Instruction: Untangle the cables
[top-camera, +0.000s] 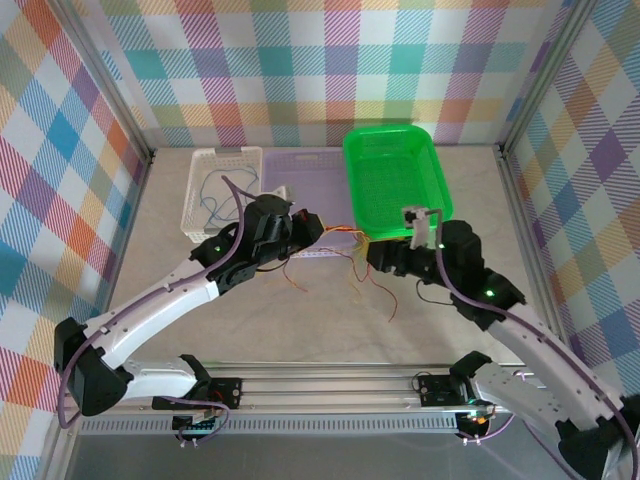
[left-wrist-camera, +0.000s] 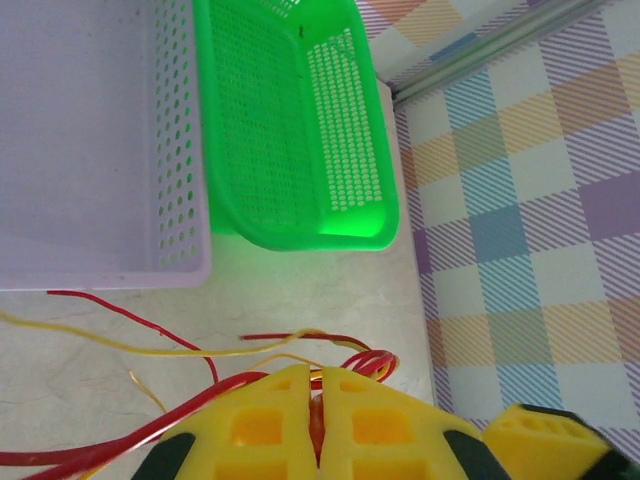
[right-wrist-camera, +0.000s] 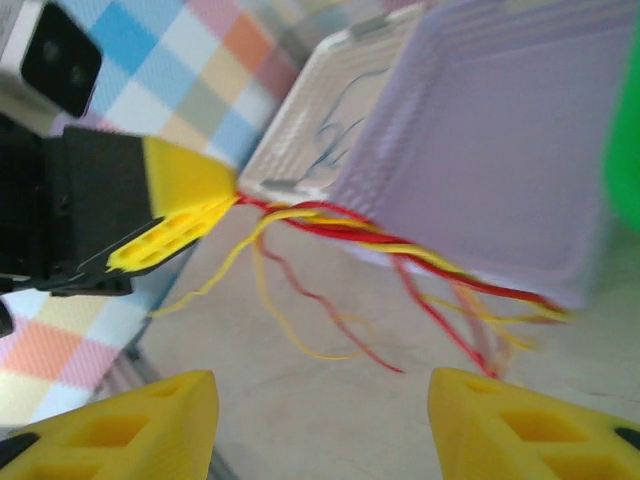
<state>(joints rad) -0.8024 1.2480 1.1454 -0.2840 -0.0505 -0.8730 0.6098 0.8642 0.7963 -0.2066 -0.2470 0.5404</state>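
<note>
The robot's right hand will grab a loose yellow piece of the cable bundle (top-camera: 361, 239) (right-wrist-camera: 448, 266) next. That leaves the red cable free for the left hand to untangle.
A tangled bundle of thin red and yellow cables (top-camera: 340, 236) stretches between my two grippers in front of the purple tray (top-camera: 305, 165). My left gripper (top-camera: 316, 228) is shut on one end of the cables (left-wrist-camera: 300, 342), its yellow fingers (left-wrist-camera: 270, 420) pressed together with red wire pinched in the seam. In the right wrist view the left gripper (right-wrist-camera: 226, 203) holds the cables (right-wrist-camera: 400, 246), and loose ends trail down onto the table. My right gripper (right-wrist-camera: 320, 420) stands open just short of the strands, with nothing between its fingers (right-wrist-camera: 120, 430).
A white tray (top-camera: 200, 170) at the back left holds thin blue wires (top-camera: 210, 196). A green basket (top-camera: 395, 180) sits tilted at the back right, beside the purple tray (left-wrist-camera: 100, 150). Plaid walls enclose the table on three sides.
</note>
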